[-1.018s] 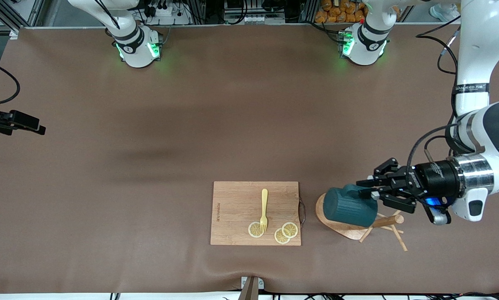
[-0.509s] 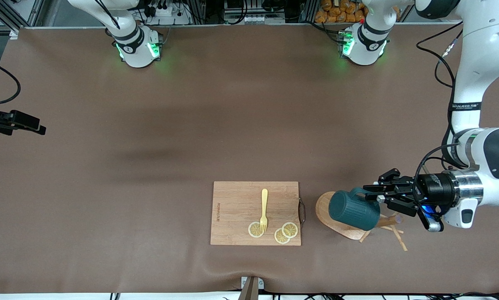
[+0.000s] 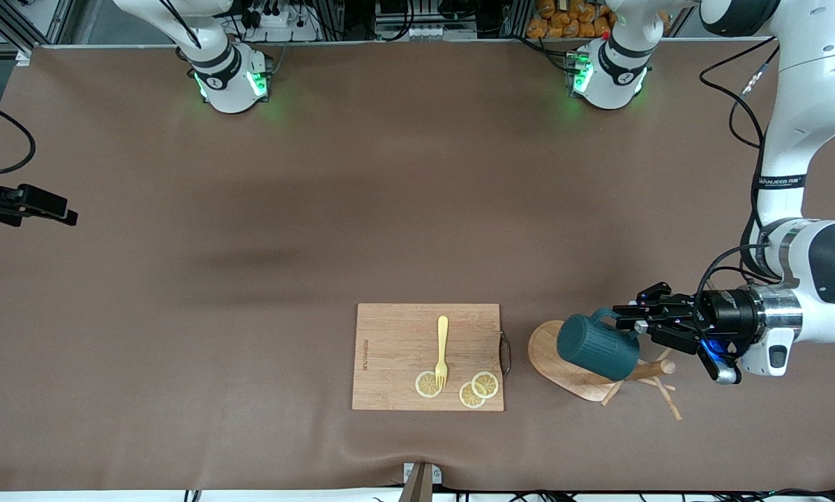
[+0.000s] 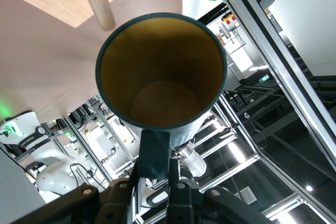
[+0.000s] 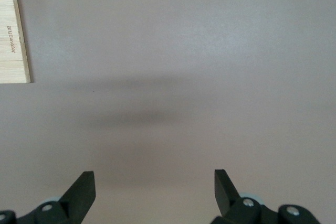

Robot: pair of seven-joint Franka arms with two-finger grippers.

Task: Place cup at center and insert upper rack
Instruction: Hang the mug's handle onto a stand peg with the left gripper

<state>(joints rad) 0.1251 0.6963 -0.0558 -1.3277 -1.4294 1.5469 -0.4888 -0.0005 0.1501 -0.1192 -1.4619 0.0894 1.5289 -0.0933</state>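
The cup's rim (image 4: 160,15) and the wooden post's end (image 4: 106,22) are still apart, so it's too early to let go. My left gripper should keep hold of the cup and first move it about 6 cm across, toward the post, and about 5 cm down, then let go.
The cup (image 3: 595,347), dark teal and ribbed, hangs tilted on its side over the upper rack (image 3: 550,352). My left gripper (image 3: 628,328) is shut on the cup's small loop handle (image 4: 155,150). In the left wrist view the tan-yellow inside of the cup (image 4: 160,72) faces me, with the left gripper (image 4: 157,170) at the handle. The rack stands upright on its base on the table, and its post (image 3: 651,371) points up, with thin pegs sticking out from it. My right gripper (image 5: 154,182) is open over bare table, holding nothing.
A rectangular wooden cutting board (image 3: 396,341) lies beside the rack, toward the right arm's end. A yellow fork (image 3: 442,352) and three lemon slices (image 3: 485,384) lie on it. One end of the board (image 5: 13,38) shows in the right wrist view.
My left gripper has carried the cup a little toward the left arm's end of the table, still over the rack. The right arm has not moved.
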